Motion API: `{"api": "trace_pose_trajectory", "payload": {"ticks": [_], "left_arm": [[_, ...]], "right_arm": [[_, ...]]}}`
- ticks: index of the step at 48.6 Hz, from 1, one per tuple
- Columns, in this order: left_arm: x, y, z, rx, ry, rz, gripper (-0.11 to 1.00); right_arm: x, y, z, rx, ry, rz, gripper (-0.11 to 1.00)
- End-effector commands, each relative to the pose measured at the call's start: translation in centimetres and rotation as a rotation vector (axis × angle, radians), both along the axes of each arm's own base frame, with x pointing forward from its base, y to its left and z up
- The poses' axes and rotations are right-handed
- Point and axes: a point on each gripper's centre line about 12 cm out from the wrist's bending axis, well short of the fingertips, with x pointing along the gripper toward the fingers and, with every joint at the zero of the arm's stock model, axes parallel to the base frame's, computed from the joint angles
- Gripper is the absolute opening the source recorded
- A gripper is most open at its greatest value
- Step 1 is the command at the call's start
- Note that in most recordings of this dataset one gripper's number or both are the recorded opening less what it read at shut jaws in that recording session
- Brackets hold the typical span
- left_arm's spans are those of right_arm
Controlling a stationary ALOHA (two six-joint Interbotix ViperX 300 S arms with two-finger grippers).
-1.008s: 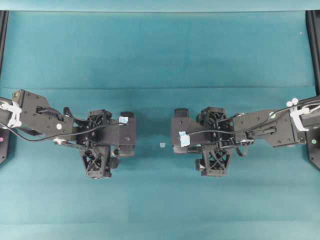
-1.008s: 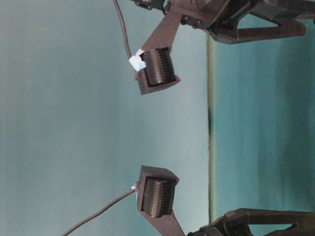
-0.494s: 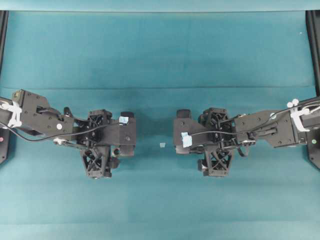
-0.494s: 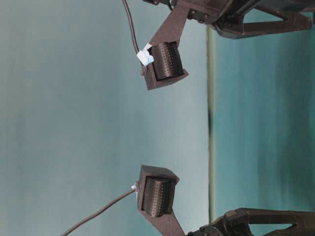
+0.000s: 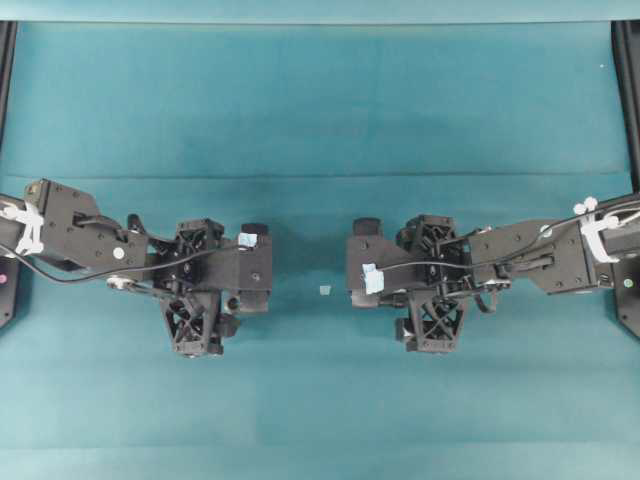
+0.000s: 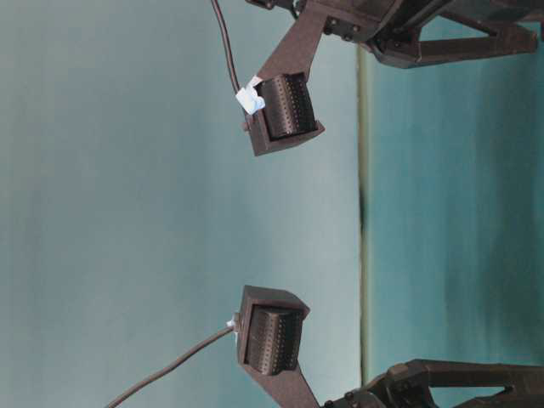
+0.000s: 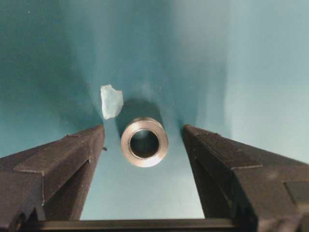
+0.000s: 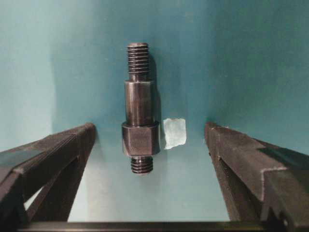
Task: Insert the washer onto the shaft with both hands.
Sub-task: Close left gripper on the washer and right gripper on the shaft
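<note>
My right gripper's fingers reach down to the teal mat either side of the shaft's thick collar (image 8: pixel 140 138), so it is time to close on the shaft.
In the left wrist view the washer (image 7: pixel 144 142), a thick grey metal ring with a dark hole, rests on the teal mat. My left gripper (image 7: pixel 142 127) is open, with one finger on each side of the washer and not touching it. In the right wrist view the shaft (image 8: pixel 139 116), a dark stepped rod with threaded ends, lies on the mat. My right gripper (image 8: pixel 148 124) is open around its thicker end, clear of it. In the overhead view the left gripper (image 5: pixel 195 285) and right gripper (image 5: pixel 432 280) point down and hide both parts.
A pale tape scrap (image 7: pixel 111 101) lies just beyond the washer. Another scrap (image 8: pixel 174 133) lies beside the shaft. A third scrap (image 5: pixel 324 290) lies on the mat between the arms. Black frame rails (image 5: pixel 628 90) run along the side edges.
The right gripper shifted slightly to the right in the overhead view during the first half second, then held still. The left arm has not moved.
</note>
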Motion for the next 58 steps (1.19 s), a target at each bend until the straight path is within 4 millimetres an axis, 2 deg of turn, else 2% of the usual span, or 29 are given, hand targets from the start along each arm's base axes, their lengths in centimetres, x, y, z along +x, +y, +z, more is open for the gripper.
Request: {"api": "trace_pose_trajectory", "payload": {"ticks": [1, 16, 22, 29, 38, 50, 58], "left_arm": [[0.39, 0.04, 0.24, -0.001, -0.017, 0.002, 0.8], [0.44, 0.03, 0.28, -0.002, -0.018, 0.004, 0.77], [0.39, -0.02, 0.18, -0.001, -0.015, 0.0, 0.72], [0.39, -0.02, 0.18, 0.001, -0.015, -0.003, 0.6], [0.43, -0.02, 0.22, 0.002, -0.017, -0.005, 0.36], [0.43, -0.13, 0.28, 0.003, -0.019, -0.011, 0.36], [0.38, -0.18, 0.24, 0.004, -0.017, -0.014, 0.36]], "right_arm": [[0.17, -0.1, 0.1, -0.004, -0.009, 0.008, 0.76], [0.15, -0.21, -0.01, -0.004, -0.005, 0.005, 0.58], [0.16, -0.42, -0.01, -0.004, -0.005, -0.001, 0.52], [0.16, -0.58, -0.01, -0.004, -0.005, -0.006, 0.4], [0.16, -0.69, -0.01, -0.004, -0.005, -0.009, 0.23], [-0.25, -0.91, -0.28, -0.005, 0.015, -0.015, 0.02], [-0.31, -0.85, -0.37, -0.003, 0.018, -0.016, 0.01]]}}
